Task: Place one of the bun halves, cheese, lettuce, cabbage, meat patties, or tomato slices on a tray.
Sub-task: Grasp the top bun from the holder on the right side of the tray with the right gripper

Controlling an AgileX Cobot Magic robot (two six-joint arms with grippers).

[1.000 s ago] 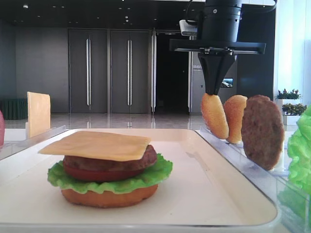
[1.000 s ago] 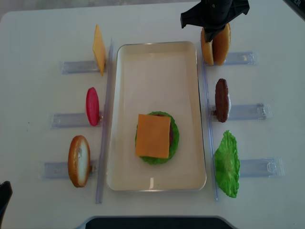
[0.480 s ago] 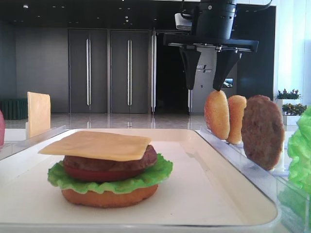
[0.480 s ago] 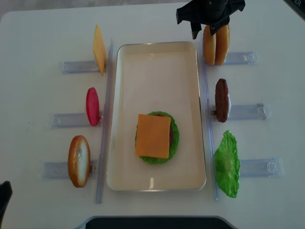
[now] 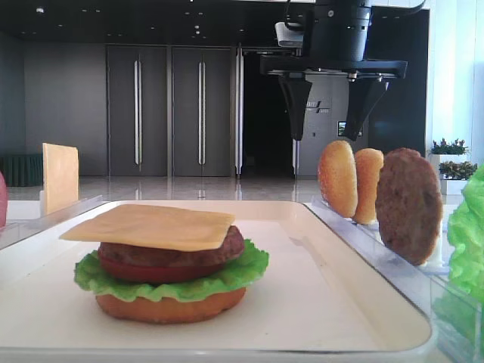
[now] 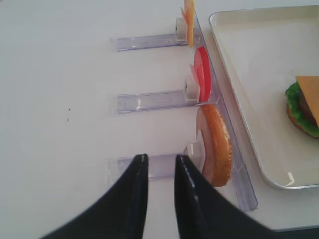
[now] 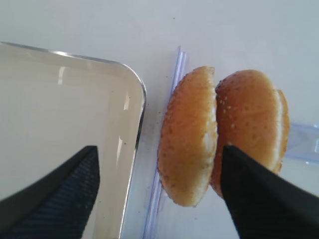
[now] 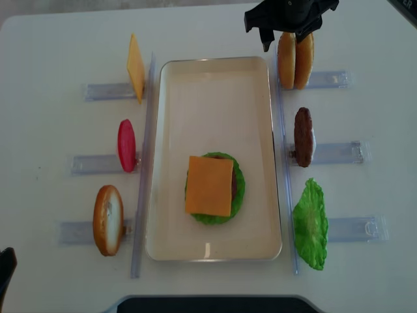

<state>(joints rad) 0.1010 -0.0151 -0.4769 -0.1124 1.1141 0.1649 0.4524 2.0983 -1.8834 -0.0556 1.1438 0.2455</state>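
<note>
My right gripper grabs the top bun by its upright edge [image 8: 287, 39] next, across the bun's domed and flat sides, as the bun stands on edge.
Two sesame-speckled bun halves stand on edge side by side in a clear rack, the left one [image 7: 187, 134] nearer the tray than the right one [image 7: 249, 119]. My right gripper [image 7: 159, 149] hangs open over them [image 8: 285, 40], its fingers straddling the left bun [image 5: 337, 178] at about the height of its top edge, holding nothing. The cream tray [image 8: 215, 111] carries a stack topped by a cheese slice [image 8: 209, 185] over patty, tomato, lettuce and a bottom bun. My left gripper [image 6: 160, 158] is partly open and empty above the table, left of a darker bun [image 6: 215, 144].
Left of the tray, clear racks hold a cheese slice [image 8: 135, 67], a tomato slice [image 8: 126, 145] and a bottom bun [image 8: 108, 220]. On the right stand a meat patty [image 8: 303, 136] and a lettuce leaf [image 8: 310, 223]. Clear strips run along both long sides of the tray.
My right gripper has gone from shut, with its tip on the left bun, to wide open astride it. That bun, tilted before, now stands more upright. The left gripper has not moved.
</note>
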